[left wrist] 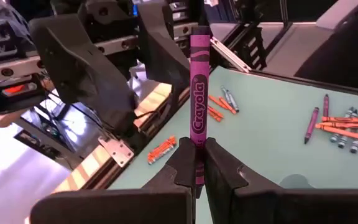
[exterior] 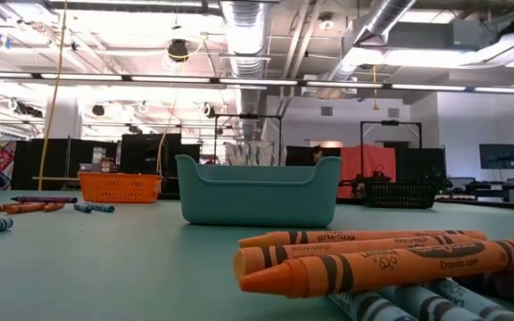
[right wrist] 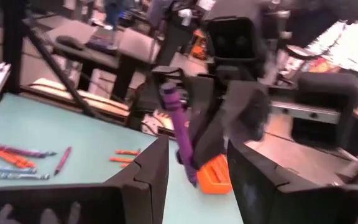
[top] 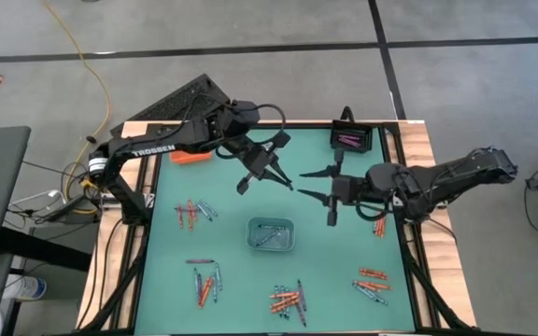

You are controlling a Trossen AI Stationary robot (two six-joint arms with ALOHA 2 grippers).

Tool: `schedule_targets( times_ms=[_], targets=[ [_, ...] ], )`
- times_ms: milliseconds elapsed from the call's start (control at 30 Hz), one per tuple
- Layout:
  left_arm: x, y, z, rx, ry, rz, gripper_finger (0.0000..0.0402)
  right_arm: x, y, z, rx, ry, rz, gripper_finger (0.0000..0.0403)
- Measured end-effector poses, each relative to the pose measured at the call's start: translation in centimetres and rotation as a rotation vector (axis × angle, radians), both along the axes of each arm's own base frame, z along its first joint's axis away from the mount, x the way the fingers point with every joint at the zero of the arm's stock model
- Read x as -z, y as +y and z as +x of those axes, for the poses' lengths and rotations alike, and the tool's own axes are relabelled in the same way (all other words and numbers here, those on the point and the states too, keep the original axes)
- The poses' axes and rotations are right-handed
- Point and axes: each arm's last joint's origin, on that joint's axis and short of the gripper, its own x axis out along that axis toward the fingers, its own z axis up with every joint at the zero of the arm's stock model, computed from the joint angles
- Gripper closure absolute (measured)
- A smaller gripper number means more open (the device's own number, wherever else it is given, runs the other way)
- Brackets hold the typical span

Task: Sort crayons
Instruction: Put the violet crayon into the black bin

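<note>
The right gripper grabs the purple crayon by its body (right wrist: 176,113) beside its flat end next, to sort it into the black tray.
My left gripper (top: 274,175) hangs above the middle of the green table, shut on a purple crayon (left wrist: 197,93). My right gripper (top: 304,184) faces it from the right, open. In the right wrist view the purple crayon (right wrist: 179,134) stands just beyond my open right gripper (right wrist: 197,155), whose fingers do not touch it. More crayons lie loose in clusters on the table (top: 199,210) (top: 288,301) (top: 372,278). Purple crayons lie in the black tray (top: 351,138). My left gripper pinches the purple crayon between its two fingers at one end (left wrist: 197,165). The fingers come from the table's left, slanting a little downward, and lie across the crayon. The rest of it stands up above the fingertips, lifted clear of the table.
A teal tray (top: 271,233) holding a few crayons stands at the table's centre. An orange tray (top: 191,157) sits at the far left and the black tray at the far right. Orange crayons (exterior: 382,259) lie close before the low camera.
</note>
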Motion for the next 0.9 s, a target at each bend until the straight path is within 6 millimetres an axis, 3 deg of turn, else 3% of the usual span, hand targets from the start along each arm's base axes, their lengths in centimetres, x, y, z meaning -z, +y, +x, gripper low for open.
schedule_targets(
  times_ms=[367,733,900],
  targets=[
    [1.1,-0.3,-0.5,-0.002,0.124,-0.003,0.0401,1.7,0.7,0.0,-0.036,0.14,0.053,0.0242],
    [0.7,-1.7,0.1,0.028,0.06,0.027,0.0401,1.4,1.1,0.9,-0.073,0.078,0.022,0.0242],
    [1.4,-1.9,0.8,0.023,0.076,0.025,0.0401,1.3,1.4,1.6,-0.117,0.036,-0.01,0.0242]
  ],
)
